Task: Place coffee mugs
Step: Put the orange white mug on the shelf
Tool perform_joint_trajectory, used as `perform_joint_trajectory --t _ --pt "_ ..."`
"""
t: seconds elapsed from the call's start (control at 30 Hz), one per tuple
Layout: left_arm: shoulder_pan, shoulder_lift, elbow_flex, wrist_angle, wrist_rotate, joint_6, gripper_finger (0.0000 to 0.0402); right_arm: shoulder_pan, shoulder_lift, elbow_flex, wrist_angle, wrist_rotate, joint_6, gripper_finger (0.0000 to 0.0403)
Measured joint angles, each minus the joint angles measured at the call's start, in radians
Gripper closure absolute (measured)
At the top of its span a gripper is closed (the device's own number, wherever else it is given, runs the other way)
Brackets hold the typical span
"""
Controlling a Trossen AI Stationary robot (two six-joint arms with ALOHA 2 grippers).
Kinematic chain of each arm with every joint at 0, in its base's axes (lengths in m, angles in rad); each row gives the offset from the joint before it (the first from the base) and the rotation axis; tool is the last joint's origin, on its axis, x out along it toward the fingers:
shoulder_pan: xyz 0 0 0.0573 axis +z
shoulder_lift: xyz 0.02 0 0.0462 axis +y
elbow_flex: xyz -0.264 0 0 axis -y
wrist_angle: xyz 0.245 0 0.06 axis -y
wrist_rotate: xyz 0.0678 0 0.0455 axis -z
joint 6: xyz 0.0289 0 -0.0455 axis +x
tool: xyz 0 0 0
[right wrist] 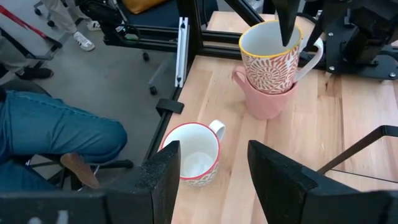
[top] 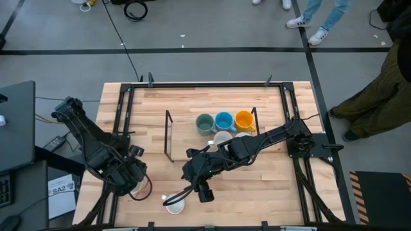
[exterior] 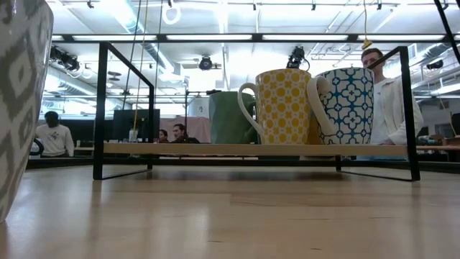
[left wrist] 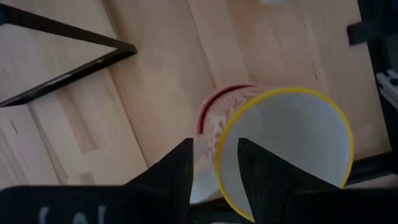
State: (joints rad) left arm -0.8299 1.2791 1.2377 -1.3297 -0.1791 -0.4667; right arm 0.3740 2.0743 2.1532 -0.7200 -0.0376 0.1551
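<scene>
My left gripper's fingers hang above the yellow rim (left wrist: pixel 219 155), over the pink mug (left wrist: pixel 208 106), so it is too early to close on the mug's yellow rim. The left gripper lowers first.
A cream-yellow-rimmed mug with a red swirl pattern (right wrist: pixel 270 59) sits stacked inside a pink mug (right wrist: pixel 267 102) near the table's near-left corner. My left gripper (left wrist: pixel 216 146) hangs over it, open, one finger inside the rim and one outside, with a gap on each side of the wall. A white mug with a red rim (right wrist: pixel 189 155) stands upright on the table near the near edge. My right gripper (right wrist: pixel 214 149) hovers open beside it (top: pixel 204 191), holding nothing. Green (top: pixel 204 123), blue (top: pixel 223 120) and orange (top: pixel 244 119) mugs stand on the rack, with white ones (top: pixel 222 136) next to them.
A black wire rack (top: pixel 169 136) stands at mid-table with a wooden shelf (exterior: pixel 251 149). A grey-and-white patterned mug (exterior: pixel 21 93) stands right by the low camera. A person stands off the table's right side (top: pixel 379 90). Bare wood lies between rack and near edge (top: pixel 257 192).
</scene>
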Motion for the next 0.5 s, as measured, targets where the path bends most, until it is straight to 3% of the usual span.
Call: perform_joint_trajectory --t 0.5 --pt "-0.005 0.095 -0.001 -0.001 -0.015 0.015 0.0269 0.000 0.000 0.000 0.000 0.000 0.000 0.0210"
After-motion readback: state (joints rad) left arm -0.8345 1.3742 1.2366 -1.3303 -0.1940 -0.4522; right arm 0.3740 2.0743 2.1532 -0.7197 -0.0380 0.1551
